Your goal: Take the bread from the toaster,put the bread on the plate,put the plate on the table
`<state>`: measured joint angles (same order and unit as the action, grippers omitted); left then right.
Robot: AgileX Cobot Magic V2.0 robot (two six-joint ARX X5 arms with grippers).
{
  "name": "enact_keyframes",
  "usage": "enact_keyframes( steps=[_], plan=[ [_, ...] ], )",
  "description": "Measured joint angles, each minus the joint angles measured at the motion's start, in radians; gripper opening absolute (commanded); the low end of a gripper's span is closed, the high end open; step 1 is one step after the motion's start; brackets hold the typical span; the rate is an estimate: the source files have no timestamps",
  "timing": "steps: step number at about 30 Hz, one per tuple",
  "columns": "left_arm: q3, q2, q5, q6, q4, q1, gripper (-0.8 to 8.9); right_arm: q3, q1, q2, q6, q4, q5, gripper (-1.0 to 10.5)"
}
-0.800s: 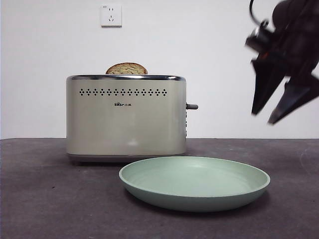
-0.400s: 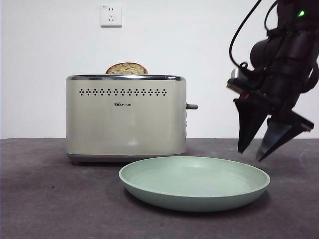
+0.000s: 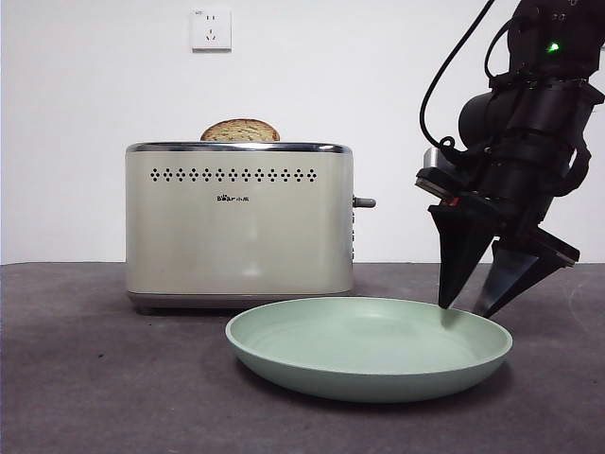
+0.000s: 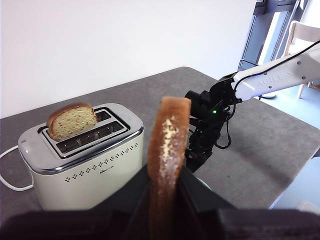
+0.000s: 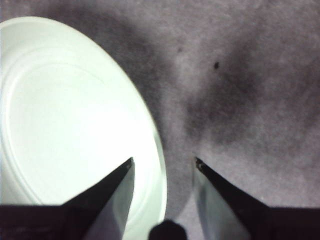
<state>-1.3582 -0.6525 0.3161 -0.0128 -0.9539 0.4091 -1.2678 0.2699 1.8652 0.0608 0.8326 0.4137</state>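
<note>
My right gripper should next grab the pale green plate by its rim (image 3: pixel 469 320), so the plate's middle (image 3: pixel 369 336) stays free for the bread.
My left gripper (image 4: pixel 167 176) is shut on the bread (image 4: pixel 169 131), a tan slice held upright and edge-on, high above the cream toaster (image 4: pixel 85 162); this gripper is out of the front view. The toaster (image 3: pixel 239 222) stands at the back left. The mint-green plate (image 3: pixel 369 364) lies on the table in front of it. My right gripper (image 3: pixel 463 309) is open and points down at the plate's far right rim. In the right wrist view its jaws straddle the rim of the plate (image 5: pixel 70 110), one inside and one outside, right gripper (image 5: pixel 164 161).
A second, smaller slice (image 3: pixel 240 130) sticks up from the toaster's slot, also seen as the slice (image 4: pixel 72 121) in the left wrist view. The dark table (image 3: pixel 85 378) runs to a white wall with a socket (image 3: pixel 210 28). The toaster's lever (image 3: pixel 364 202) faces the right arm.
The right gripper has come down and to the left, from high at the right edge to the plate's far right rim. Toaster, plate and the slice in the slot have not moved.
</note>
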Motion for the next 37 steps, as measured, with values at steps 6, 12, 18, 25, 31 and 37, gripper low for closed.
enact_keyframes(
  steps=[6,12,18,25,31,37],
  plan=[
    [0.000,0.000,0.000,0.000,0.000,0.000,-0.08,0.000,0.012,0.010,0.000,-0.015,-0.027,1.9],
    [0.000,0.000,0.000,0.000,0.000,0.000,-0.08,0.000,0.027,0.034,0.000,-0.015,-0.029,1.7],
    [0.000,0.000,0.000,0.000,0.000,0.000,-0.08,0.000,0.039,0.047,0.000,-0.015,-0.029,-0.2],
    [0.000,-0.021,0.002,0.000,0.002,0.000,-0.08,0.000,0.040,0.037,0.003,0.016,-0.011,-0.2],
    [0.000,-0.107,0.007,0.000,0.003,0.000,-0.08,0.000,0.046,-0.041,-0.002,0.036,-0.029,-0.2],
    [0.000,-0.251,0.164,0.005,0.007,0.000,-0.08,0.000,0.047,-0.207,-0.008,0.056,-0.034,-0.2]
  ],
)
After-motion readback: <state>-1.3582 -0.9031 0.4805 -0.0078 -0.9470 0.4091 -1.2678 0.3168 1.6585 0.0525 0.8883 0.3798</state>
